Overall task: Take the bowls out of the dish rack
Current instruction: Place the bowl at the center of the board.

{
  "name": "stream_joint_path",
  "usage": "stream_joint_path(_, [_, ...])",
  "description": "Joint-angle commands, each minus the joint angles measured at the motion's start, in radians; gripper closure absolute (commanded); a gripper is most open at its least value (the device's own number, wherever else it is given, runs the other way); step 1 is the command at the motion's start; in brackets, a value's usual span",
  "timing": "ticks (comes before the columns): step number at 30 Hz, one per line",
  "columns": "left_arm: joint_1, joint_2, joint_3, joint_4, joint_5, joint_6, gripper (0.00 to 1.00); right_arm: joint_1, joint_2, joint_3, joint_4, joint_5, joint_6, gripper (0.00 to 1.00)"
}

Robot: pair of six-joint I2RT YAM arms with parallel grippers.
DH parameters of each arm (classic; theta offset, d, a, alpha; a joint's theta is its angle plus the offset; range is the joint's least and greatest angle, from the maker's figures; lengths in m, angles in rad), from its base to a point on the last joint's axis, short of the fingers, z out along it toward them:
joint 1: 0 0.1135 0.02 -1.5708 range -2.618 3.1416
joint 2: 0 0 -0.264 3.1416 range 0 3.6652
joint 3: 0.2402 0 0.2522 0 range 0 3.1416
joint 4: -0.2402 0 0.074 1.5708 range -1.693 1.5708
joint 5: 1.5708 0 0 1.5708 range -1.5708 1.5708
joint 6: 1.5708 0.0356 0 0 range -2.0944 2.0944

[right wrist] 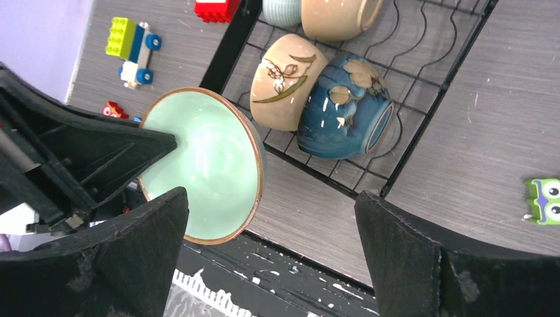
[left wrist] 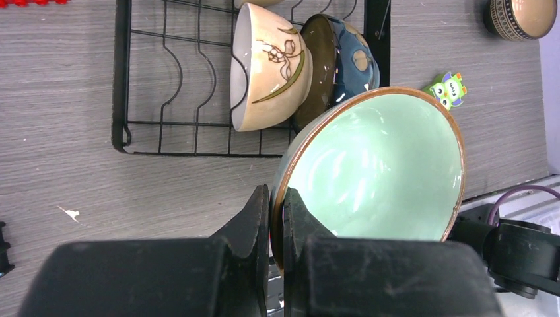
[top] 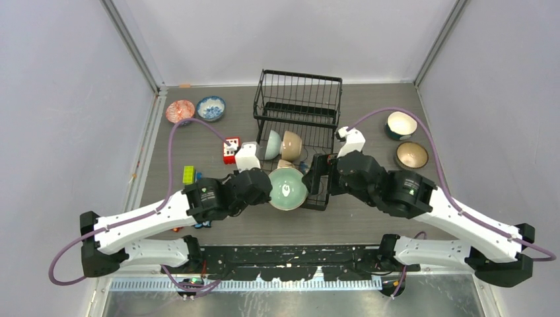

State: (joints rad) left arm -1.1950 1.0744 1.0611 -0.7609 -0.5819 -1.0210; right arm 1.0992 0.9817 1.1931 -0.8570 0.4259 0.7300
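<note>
My right gripper next needs to take hold of the pale green bowl (top: 287, 188) by the bowl's free rim, opposite my left gripper, to take the bowl over for unloading.
My left gripper (top: 267, 188) (left wrist: 276, 198) is shut on the rim of a pale green bowl (top: 287, 188) (left wrist: 376, 172) (right wrist: 205, 165) with a brown edge, held tilted just off the near end of the black wire dish rack (top: 300, 74) (left wrist: 120, 72) (right wrist: 458, 66). My right gripper (top: 320, 177) (right wrist: 271, 205) stands wide open beside that bowl, nothing between its fingers. On the rack's tray lie a cream flowered bowl (left wrist: 267, 66) (right wrist: 287, 79), a dark blue bowl (left wrist: 343, 63) (right wrist: 347, 109), a tan bowl (top: 292, 145) (right wrist: 337, 16) and a pale bluish bowl (top: 272, 144).
On the table stand a red patterned bowl (top: 179, 111) and a blue-and-white bowl (top: 210, 107) at far left, a dark bowl with cream inside (top: 401, 124) and a brown bowl (top: 411, 155) at right. Toys lie about: red block (top: 231, 149), green-yellow block (top: 189, 174), owl (right wrist: 545, 200).
</note>
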Motion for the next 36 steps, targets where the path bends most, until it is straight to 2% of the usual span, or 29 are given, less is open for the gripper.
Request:
stream_joint_path(1, [0.023,-0.035,0.016,0.078,0.036,-0.007,1.00,-0.001,-0.036,-0.003,0.075,-0.003,-0.066,0.00])
stream_joint_path(7, [0.029,-0.018,0.034,0.073,0.086,-0.012,1.00,-0.001,0.046,0.028,0.050,-0.047,-0.072,0.03])
stream_joint_path(14, [0.039,-0.034,0.033,0.058,0.120,-0.031,1.00,-0.002,0.119,0.052,0.037,-0.069,-0.086,0.35])
stream_joint_path(17, [0.040,-0.039,0.031,0.051,0.118,-0.035,1.00,-0.001,0.139,0.050,0.028,-0.074,-0.081,0.44])
stream_joint_path(36, [0.043,-0.037,0.025,0.059,0.128,-0.037,1.00,-0.001,0.209,0.041,-0.007,-0.035,-0.045,0.65])
